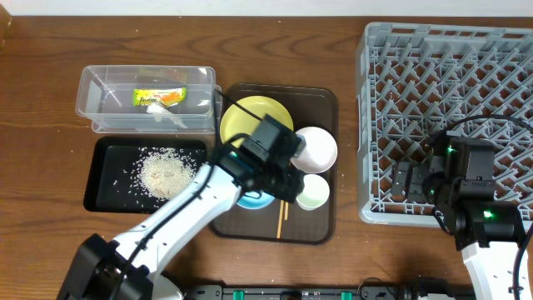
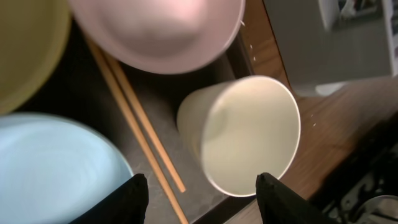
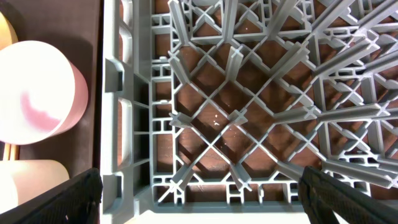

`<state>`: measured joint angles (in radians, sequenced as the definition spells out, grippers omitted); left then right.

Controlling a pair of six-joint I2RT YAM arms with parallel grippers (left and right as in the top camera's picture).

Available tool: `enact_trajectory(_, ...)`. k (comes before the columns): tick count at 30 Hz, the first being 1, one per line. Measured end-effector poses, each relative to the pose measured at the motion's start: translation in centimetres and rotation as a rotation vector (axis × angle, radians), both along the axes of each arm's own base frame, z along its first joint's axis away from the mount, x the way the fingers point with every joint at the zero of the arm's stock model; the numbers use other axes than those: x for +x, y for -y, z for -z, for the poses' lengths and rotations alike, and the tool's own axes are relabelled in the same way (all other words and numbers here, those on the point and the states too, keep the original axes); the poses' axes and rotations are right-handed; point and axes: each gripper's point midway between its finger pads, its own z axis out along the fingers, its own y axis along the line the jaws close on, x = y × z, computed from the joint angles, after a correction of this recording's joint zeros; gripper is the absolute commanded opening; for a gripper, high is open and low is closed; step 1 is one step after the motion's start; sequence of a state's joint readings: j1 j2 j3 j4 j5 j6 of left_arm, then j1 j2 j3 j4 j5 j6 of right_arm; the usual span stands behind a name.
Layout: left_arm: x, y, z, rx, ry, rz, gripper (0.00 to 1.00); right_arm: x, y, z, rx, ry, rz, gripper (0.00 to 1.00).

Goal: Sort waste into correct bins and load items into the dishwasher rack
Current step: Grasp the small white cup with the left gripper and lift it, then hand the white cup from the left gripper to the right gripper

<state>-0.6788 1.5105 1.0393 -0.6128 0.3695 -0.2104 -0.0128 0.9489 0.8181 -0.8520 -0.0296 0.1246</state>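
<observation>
My left gripper grabs the pale cup's rim on the chopsticks side next, to leave the rack-facing side free to hand over.
A brown tray [image 1: 326,102] holds a yellow plate [image 1: 241,121], a pink bowl [image 1: 315,147], a pale cup [image 1: 313,192], a blue bowl [image 1: 254,200] and wooden chopsticks [image 1: 281,218]. My left gripper [image 1: 279,185] is open and empty above the tray. In the left wrist view its fingers [image 2: 202,179] straddle the chopsticks [image 2: 140,130] and the near edge of the cup [image 2: 245,134], with the blue bowl [image 2: 50,168] at left and the pink bowl [image 2: 161,31] above. My right gripper [image 1: 416,179] is open and empty over the front left corner of the grey dishwasher rack [image 1: 450,75], as the right wrist view [image 3: 199,180] shows.
A clear bin [image 1: 92,92] at the back left holds a green and orange wrapper [image 1: 158,97]. A black bin [image 1: 104,150] in front of it holds spilled rice [image 1: 165,173]. The right wrist view shows the rack wall [image 3: 124,112], the pink bowl [image 3: 34,93] and the cup [image 3: 31,180].
</observation>
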Motion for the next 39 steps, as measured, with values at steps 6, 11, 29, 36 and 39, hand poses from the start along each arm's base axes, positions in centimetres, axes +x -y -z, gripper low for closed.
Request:
enact_trajectory(6,-0.7,1.0,1.8,0.071,0.020,0.038,0.51,0.0,0.0,0.0,0.000,0.000,0.000,0.99)
enact_trajectory(11,-0.1,1.6,3.7,0.097,0.010,0.017,0.15,0.0,0.0,0.0,0.000,0.000,0.000,0.99)
enact_trajectory(29,5.9,-3.2,-6.1,-0.190,0.104,-0.338,0.06,2.4,-1.0,-1.9,0.036,0.126,-0.046,0.99)
enact_trajectory(36,10.6,-3.1,-10.6,-0.575,0.007,-0.420,0.06,2.4,-9.7,-4.9,0.339,0.257,-0.540,0.99)
enact_trajectory(39,10.8,-1.1,-11.3,-0.741,-0.121,-0.323,0.06,0.8,-12.7,-5.6,0.500,0.258,-0.730,0.99)
